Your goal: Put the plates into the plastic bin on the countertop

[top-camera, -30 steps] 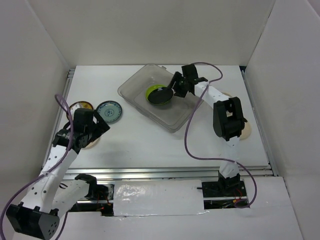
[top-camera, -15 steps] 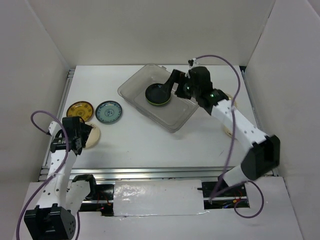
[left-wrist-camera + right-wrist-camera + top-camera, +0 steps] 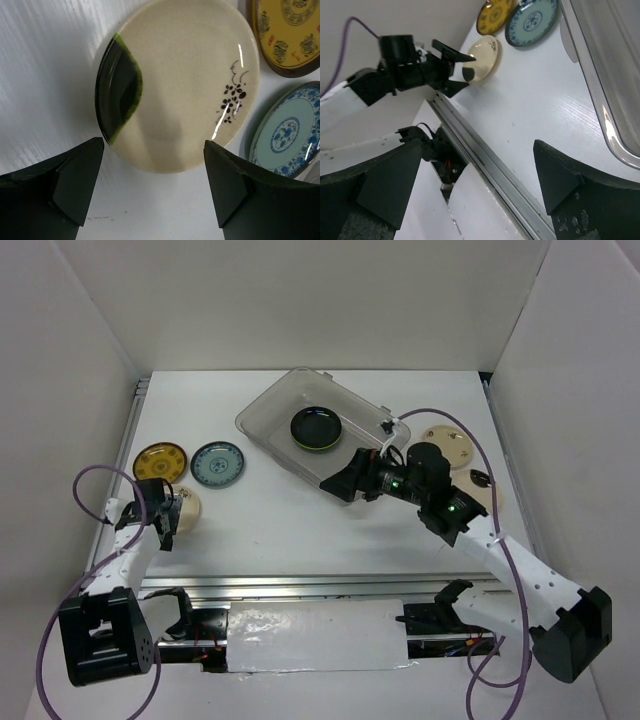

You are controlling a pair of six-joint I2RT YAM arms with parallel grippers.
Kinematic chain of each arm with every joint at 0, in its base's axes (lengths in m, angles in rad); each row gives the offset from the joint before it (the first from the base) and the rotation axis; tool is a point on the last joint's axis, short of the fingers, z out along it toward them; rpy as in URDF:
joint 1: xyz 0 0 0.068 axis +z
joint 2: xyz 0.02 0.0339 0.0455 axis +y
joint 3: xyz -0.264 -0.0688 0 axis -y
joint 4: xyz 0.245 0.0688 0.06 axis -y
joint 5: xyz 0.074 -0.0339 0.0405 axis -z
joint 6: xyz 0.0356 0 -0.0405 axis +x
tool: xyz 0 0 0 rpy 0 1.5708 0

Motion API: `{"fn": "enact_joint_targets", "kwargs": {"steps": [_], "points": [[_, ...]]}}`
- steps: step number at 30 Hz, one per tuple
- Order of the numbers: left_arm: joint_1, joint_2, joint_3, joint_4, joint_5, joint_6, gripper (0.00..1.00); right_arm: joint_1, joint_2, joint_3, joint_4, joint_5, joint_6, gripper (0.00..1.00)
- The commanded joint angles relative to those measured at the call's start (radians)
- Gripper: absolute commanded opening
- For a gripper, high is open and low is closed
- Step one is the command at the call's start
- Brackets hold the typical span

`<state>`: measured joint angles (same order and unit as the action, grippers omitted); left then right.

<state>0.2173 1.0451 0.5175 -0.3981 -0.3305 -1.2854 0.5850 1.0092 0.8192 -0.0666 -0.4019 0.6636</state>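
Observation:
I need to take hold of the cream plate next with my left gripper by its near rim (image 3: 196, 519), so its flowered side stays free to settle into the bin (image 3: 268, 397).
The clear plastic bin (image 3: 268, 397) stands at the back middle of the countertop (image 3: 290, 525). In it a black plate (image 3: 316, 426) lies on a lime green plate (image 3: 318, 448). A golden plate (image 3: 161, 459), a teal plate (image 3: 218, 463) and a cream plate (image 3: 187, 504) lie at the left. My left gripper (image 3: 170, 517) is open, low over the table, with the cream plate (image 3: 185, 75) just ahead of its jaws (image 3: 155, 185). My right gripper (image 3: 340, 483) is open and empty, in front of the bin's near corner (image 3: 605, 75).
Two more cream plates (image 3: 447, 445) (image 3: 494, 497) lie at the right, the nearer one partly behind my right arm. The metal rail (image 3: 485, 165) runs along the front edge. White walls close in the left, back and right sides.
My right gripper let go of the black plate in the bin and drew back toward the near side. My left gripper dropped low beside the cream plate.

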Motion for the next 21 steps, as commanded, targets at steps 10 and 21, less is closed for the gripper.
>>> {"fn": "enact_joint_targets", "kwargs": {"steps": [10, 21], "points": [[0.048, 0.145, -0.079, 0.199, 0.024, -0.045, 0.81, -0.034, -0.233, -0.112, 0.103, -0.009, 0.036, 1.00], [0.063, 0.058, -0.154, 0.213, 0.047, -0.058, 0.15, -0.090, -0.353, -0.130, 0.047, 0.020, 0.062, 1.00]]}}
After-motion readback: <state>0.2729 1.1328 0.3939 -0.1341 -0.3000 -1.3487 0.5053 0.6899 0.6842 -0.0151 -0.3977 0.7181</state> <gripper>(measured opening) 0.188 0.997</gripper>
